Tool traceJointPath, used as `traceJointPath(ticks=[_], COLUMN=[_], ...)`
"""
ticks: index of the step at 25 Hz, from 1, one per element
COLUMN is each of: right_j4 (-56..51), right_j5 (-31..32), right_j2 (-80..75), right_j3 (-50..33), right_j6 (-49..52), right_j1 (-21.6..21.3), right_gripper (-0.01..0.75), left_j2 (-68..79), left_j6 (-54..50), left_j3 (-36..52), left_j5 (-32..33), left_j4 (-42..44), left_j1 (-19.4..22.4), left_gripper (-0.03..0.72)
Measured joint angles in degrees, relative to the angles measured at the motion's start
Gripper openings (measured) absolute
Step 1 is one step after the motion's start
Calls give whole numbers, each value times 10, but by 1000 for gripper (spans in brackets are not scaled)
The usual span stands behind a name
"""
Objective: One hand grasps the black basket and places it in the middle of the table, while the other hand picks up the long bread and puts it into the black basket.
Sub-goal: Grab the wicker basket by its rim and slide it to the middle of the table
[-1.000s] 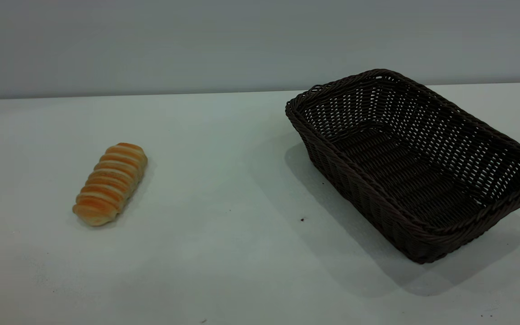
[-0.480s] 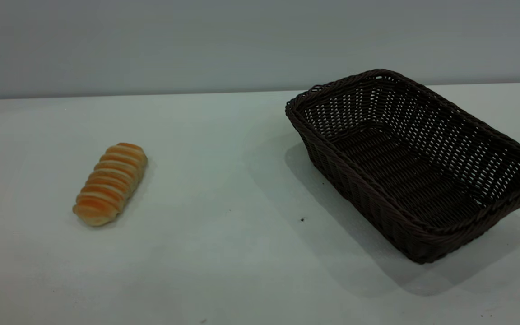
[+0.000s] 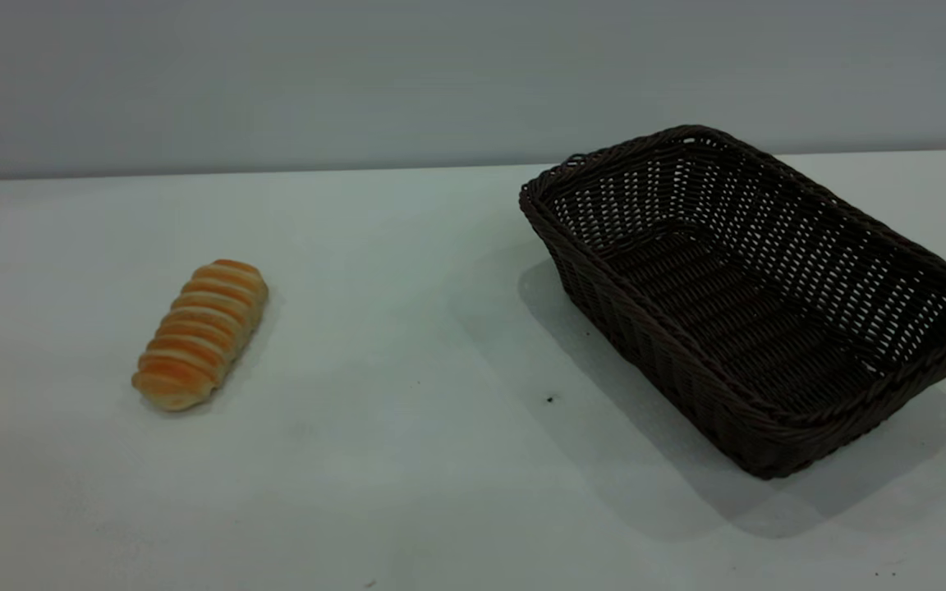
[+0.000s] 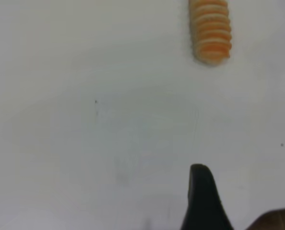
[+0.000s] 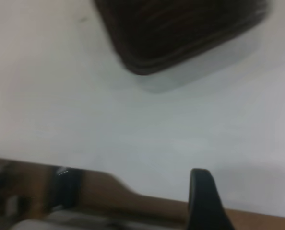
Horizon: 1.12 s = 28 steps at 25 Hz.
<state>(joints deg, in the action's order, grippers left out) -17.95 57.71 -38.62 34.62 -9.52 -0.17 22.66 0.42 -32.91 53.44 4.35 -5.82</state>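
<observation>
Next, my right gripper grabs the black basket, by its short end's rim, to place it in the middle of the table.
The long bread, a golden-orange ridged loaf, lies on the table at the left. It also shows in the left wrist view, some way ahead of my left gripper, which is seen only in part above bare table. The black basket, dark woven wicker and empty, stands at the right with one corner toward the front. In the right wrist view the basket lies well ahead of my right gripper, which is seen only in part over the table's near edge. Neither gripper shows in the exterior view.
A grey wall runs behind the table's back edge. A few tiny dark specks lie between bread and basket. The table's near edge and brown floor show in the right wrist view.
</observation>
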Motion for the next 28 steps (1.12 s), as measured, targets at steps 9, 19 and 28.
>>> traceJointPath(ticks=[9,19,28], right_j4=[-102,-215,-303], right_j5=[-187,-316,-401], right_j2=[-275,-458,-555], right_j3=[1,4,5], right_j6=[-3,4,3], right_j1=[0,0,0], right_gripper=[483,483,483], left_j2=[28,28,28], left_j6=[-4,-4,-4], left_j3=[0,-1,-1], left_j5=[-61,-61,-61], left_j4=[0,1,1], left_j1=[0,0,0], left_gripper=[508,508,508])
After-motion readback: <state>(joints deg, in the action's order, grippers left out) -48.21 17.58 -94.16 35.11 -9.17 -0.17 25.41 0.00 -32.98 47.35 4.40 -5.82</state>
